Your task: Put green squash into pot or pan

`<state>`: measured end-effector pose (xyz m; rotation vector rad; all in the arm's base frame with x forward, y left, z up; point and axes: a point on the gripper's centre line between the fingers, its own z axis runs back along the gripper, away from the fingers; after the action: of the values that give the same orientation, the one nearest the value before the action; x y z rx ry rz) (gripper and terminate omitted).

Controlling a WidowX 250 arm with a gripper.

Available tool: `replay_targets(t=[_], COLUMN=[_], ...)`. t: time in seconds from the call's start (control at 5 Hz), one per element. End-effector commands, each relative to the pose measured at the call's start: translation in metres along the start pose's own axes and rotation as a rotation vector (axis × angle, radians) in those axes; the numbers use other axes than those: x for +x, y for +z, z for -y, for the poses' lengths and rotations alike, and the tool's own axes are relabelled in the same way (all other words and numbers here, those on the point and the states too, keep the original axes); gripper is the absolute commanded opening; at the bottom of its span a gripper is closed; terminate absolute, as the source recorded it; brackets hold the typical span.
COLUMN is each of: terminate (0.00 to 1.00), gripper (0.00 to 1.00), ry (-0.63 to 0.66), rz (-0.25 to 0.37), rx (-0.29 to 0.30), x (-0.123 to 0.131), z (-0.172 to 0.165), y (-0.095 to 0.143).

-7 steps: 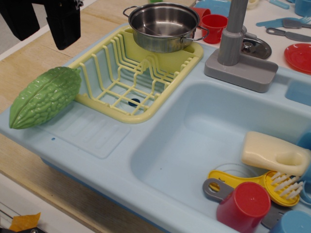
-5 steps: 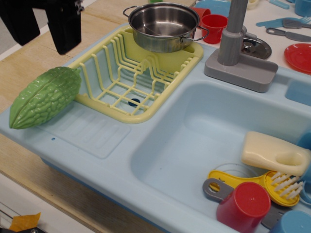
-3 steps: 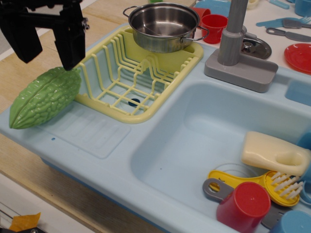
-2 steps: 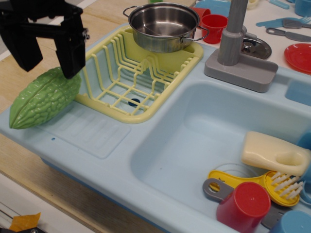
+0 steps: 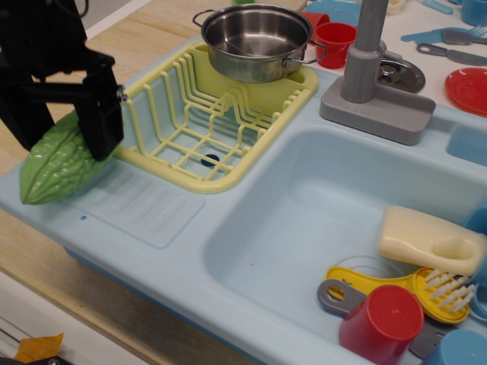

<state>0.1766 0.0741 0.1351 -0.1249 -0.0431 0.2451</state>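
My open fingers are on both sides of the green squash's thick bumpy body (image 5: 67,152), and next I should close them on it and carry it over toward the steel pot (image 5: 255,38).
The green squash (image 5: 55,166) lies slanted on the left end of the light-blue toy sink's drainboard (image 5: 144,209), beside the yellow dish rack (image 5: 171,169). My black gripper (image 5: 65,144) is low over the squash's upper half with its jaws open around it, one finger (image 5: 103,125) on the rack side and the other on the far left side. The fingers have not yet closed on the squash's thick body. The shiny steel pot (image 5: 255,38) stands empty on the far end of the dish rack, well apart from the gripper.
A grey faucet (image 5: 367,61) stands right of the pot, with red cups (image 5: 335,36) behind. The sink basin (image 5: 327,220) holds a cream bottle with a handle (image 5: 430,239), a yellow brush (image 5: 415,285) and a red cup (image 5: 380,323). A red plate (image 5: 468,87) and utensils lie far right.
My gripper has come down from above the table's left corner to straddle the squash. The squash's tip has shifted slightly right.
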Motion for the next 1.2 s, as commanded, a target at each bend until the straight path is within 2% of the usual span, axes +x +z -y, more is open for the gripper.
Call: replay_targets(t=[0.0,0.2,0.4,0.6,0.8,1.0], terminate=[0.00,0.00,0.00,0.00,0.00,0.00], gripper=[0.00,0.00,0.00,0.00,0.00,0.00], ry=[0.004,-0.021,-0.119,-0.241,-0.354,-0.449], rz=[0.039,0.043,0.079,0.150,0.169,0.109], rx=[-0.018,0.005,0.094,0.180,0.180,0.174], x=[0.000,0.006,0.038,0.080,0.121,0.158], z=[-0.002,0.000,0.007,0.025,0.036,0.053], y=[-0.009,-0.004,0.024,0.059,0.067,0.064])
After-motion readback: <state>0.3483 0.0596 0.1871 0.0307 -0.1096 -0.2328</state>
